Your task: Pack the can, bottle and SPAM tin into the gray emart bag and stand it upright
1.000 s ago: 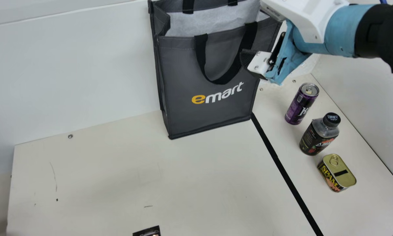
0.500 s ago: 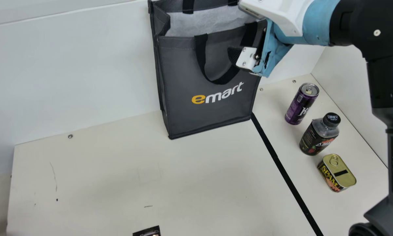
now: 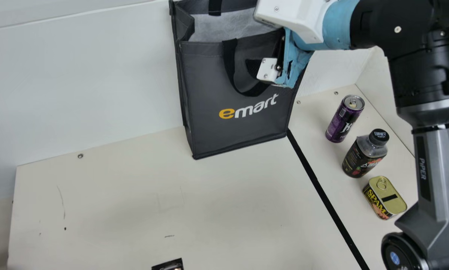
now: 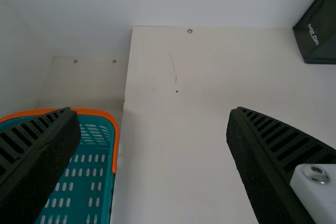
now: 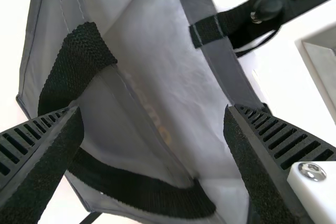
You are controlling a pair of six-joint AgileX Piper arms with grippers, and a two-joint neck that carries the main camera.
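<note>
Next, my right gripper grabs the bag by its thin top hem [image 3: 254,38], which stands up, since the bag's broad front panel [image 3: 205,85] hangs flat.
The gray emart bag [image 3: 239,123] stands upright against the back wall, its top open. My right gripper [image 3: 255,71] is at the upper right of its front, by the black front handle [image 3: 229,63]. In the right wrist view, my right gripper [image 5: 152,111] is open above the bag, with the front handle [image 5: 142,195] and part of the bag's front between its spread fingers. The purple can [image 3: 344,119], the bottle [image 3: 365,153] and the SPAM tin [image 3: 384,198] stand in a row at the right. In the left wrist view, my left gripper [image 4: 153,114] is open over bare table, holding nothing.
A teal basket with an orange rim [image 4: 116,140] is beside the table in the left wrist view. A dark item [image 3: 168,265] pokes in at the main view's bottom edge. The black tape line [image 3: 324,195] separates the bag's side from the three goods.
My right arm has moved leftward in the main view, taking its gripper further across the bag's front and handle. The bag and the three goods have kept their places.
</note>
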